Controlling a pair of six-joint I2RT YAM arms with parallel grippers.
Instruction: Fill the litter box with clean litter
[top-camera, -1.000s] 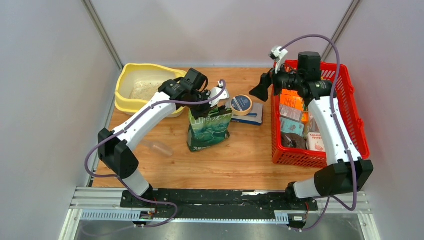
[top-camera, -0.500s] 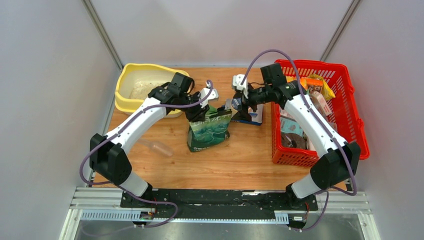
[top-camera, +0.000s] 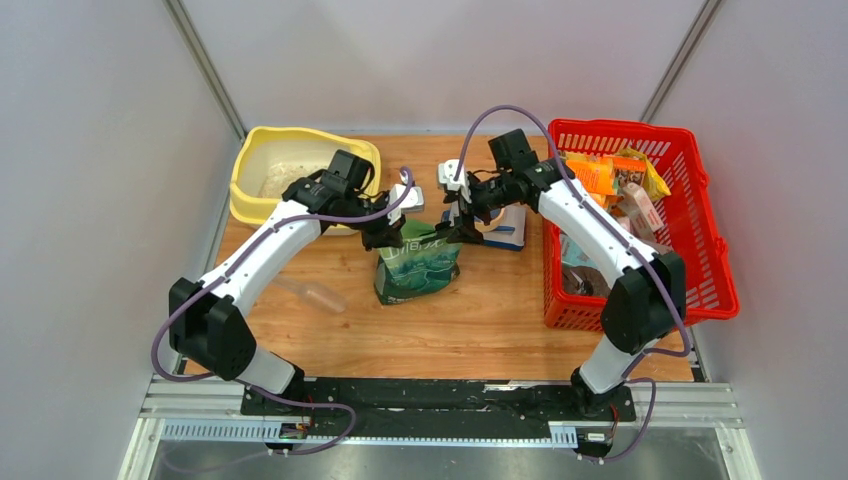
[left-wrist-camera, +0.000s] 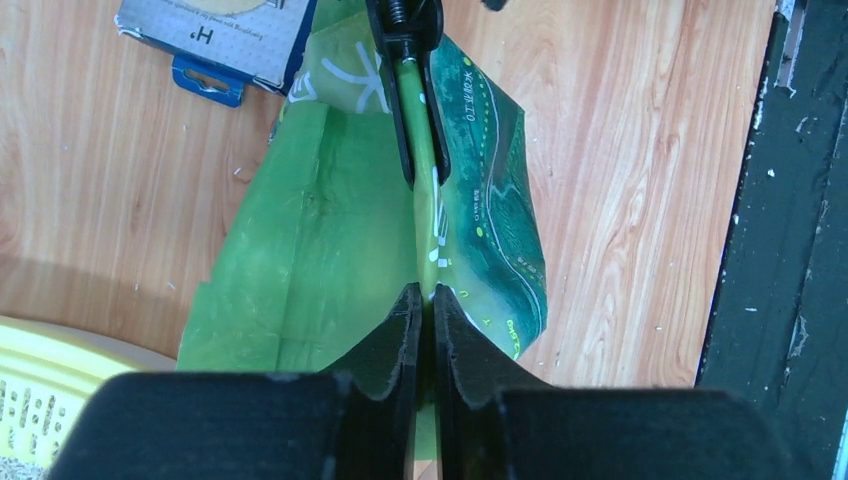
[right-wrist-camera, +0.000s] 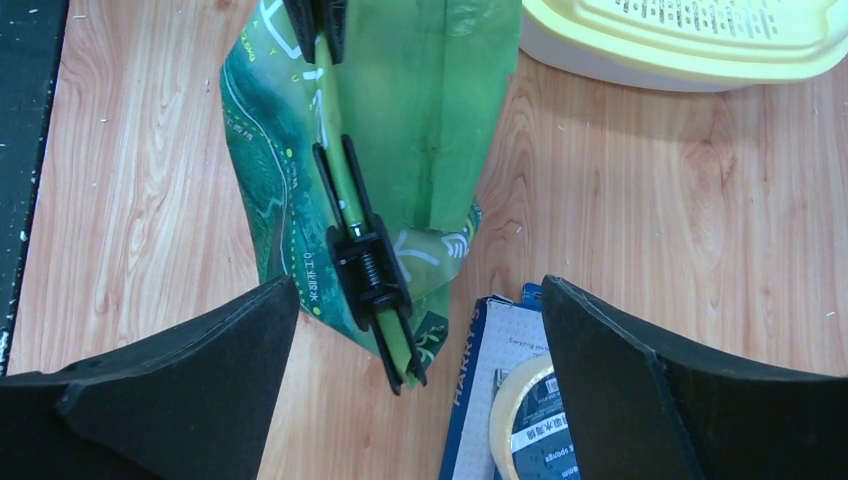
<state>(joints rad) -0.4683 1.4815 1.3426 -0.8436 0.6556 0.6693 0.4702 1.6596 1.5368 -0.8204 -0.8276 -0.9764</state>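
Observation:
In the right wrist view my fingertips are level with the clip's spring, so it is time for my right gripper to close on the clip's spring end.
The green litter pouch (top-camera: 415, 268) stands upright mid-table, its folded top held by a long black clip (left-wrist-camera: 410, 90). My left gripper (top-camera: 384, 233) is shut on the left end of the top edge, and the wrist view shows its fingers pinching the green fold (left-wrist-camera: 425, 295). My right gripper (top-camera: 456, 224) is open and empty above the pouch's right end, its jaws wide either side of the clip's spring end (right-wrist-camera: 365, 270). The pale yellow litter box (top-camera: 250, 205) sits at the back left with some beige litter (top-camera: 288, 180) inside.
A red basket (top-camera: 712, 250) of cartons stands at the right. A tape roll (right-wrist-camera: 530, 425) on a blue card (top-camera: 512, 230) lies just right of the pouch. A clear plastic scoop (top-camera: 315, 295) lies left of the pouch. Grey walls close in on both sides.
My right arm has swung left from the basket to over the pouch's clip end, still open. My left gripper has shifted slightly left, holding the pouch top.

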